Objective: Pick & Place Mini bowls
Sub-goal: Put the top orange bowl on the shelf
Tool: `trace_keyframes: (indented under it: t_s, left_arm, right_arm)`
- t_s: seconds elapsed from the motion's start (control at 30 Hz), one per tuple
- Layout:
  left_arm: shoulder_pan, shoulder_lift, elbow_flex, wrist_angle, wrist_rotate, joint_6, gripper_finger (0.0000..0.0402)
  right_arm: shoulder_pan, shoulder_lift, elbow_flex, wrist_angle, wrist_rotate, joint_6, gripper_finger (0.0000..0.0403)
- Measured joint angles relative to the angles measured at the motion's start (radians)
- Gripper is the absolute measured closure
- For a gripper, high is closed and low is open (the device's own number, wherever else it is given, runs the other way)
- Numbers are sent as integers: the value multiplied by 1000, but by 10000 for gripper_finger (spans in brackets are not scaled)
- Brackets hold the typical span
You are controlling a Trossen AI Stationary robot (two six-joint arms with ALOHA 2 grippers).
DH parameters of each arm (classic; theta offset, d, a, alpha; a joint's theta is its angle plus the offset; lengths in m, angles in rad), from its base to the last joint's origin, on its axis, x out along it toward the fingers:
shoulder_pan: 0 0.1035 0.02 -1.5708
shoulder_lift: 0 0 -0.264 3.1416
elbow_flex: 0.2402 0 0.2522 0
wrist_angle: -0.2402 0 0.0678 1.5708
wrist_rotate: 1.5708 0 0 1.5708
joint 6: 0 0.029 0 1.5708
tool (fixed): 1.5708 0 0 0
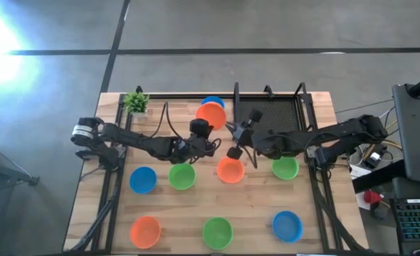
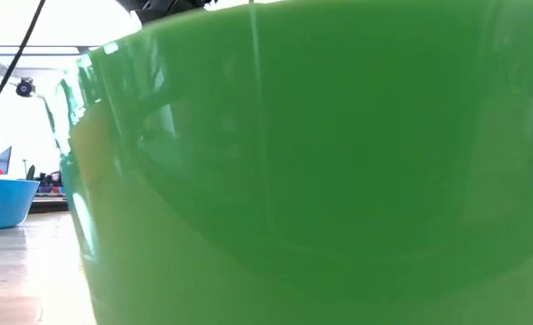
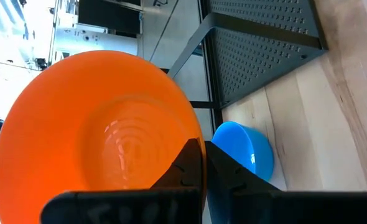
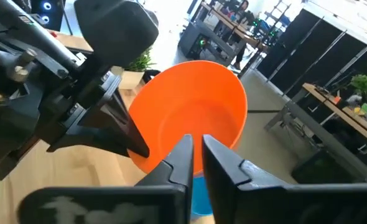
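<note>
The orange mini bowl needs to go to the black perforated rack [image 1: 281, 114], so my right gripper should grab the bowl by its free rim [image 1: 226, 118] next.
An orange mini bowl [image 1: 211, 114] hangs in the air over the table's far middle, above a blue mini bowl [image 1: 213, 103] that rests on the wood. My left gripper [image 3: 203, 144], reaching in from the left, is shut on the orange bowl [image 3: 96, 137]. My right gripper [image 4: 197, 142] comes from the right. Its fingers stand a little apart at the same bowl's [image 4: 196, 112] opposite rim. Several more mini bowls stand on the table: blue [image 1: 143, 179], green [image 1: 182, 176], orange [image 1: 230, 171], green [image 1: 285, 168]. My left gripper pinches the orange bowl's rim [image 3: 193, 134] between its two fingers, one on the inside and one on the outside [image 4: 134, 144]. The fingers come nearly level from the table's left. The bowl is lifted clear and tilted, its hollow toward both wrist cameras. My right gripper's slightly parted fingertips are at the bowl's rim [image 4: 198, 163]; whether they touch it or have it between them I cannot tell.
A front row holds an orange bowl [image 1: 145, 230], a green bowl [image 1: 217, 232] and a blue bowl [image 1: 287, 225]. A potted plant [image 1: 136, 102] stands at the far left, a black perforated rack [image 1: 274, 114] at the far right. A green bowl [image 2: 321, 181] fills the low view.
</note>
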Motion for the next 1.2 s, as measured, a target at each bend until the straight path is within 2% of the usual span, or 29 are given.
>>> trace_keyframes:
  t_s: [0.33, 0.5, 1.0, 1.2]
  left_arm:
    - [-4, 0, 0, 0, 0, 8, 401]
    - [-9, 0, 0, 0, 0, 8, 401]
    - [-42, 0, 15, -2, -29, 14, 401]
    - [-45, 0, 15, -1, -34, 14, 401]
  right_arm:
    - [-55, 1, 0, 0, -7, 136, 278]
    - [-93, 11, -2, -3, -96, 171, 263]
    - [-137, 14, -2, -25, -117, 262, 283]
    - [-137, 14, -1, -29, -118, 267, 312]
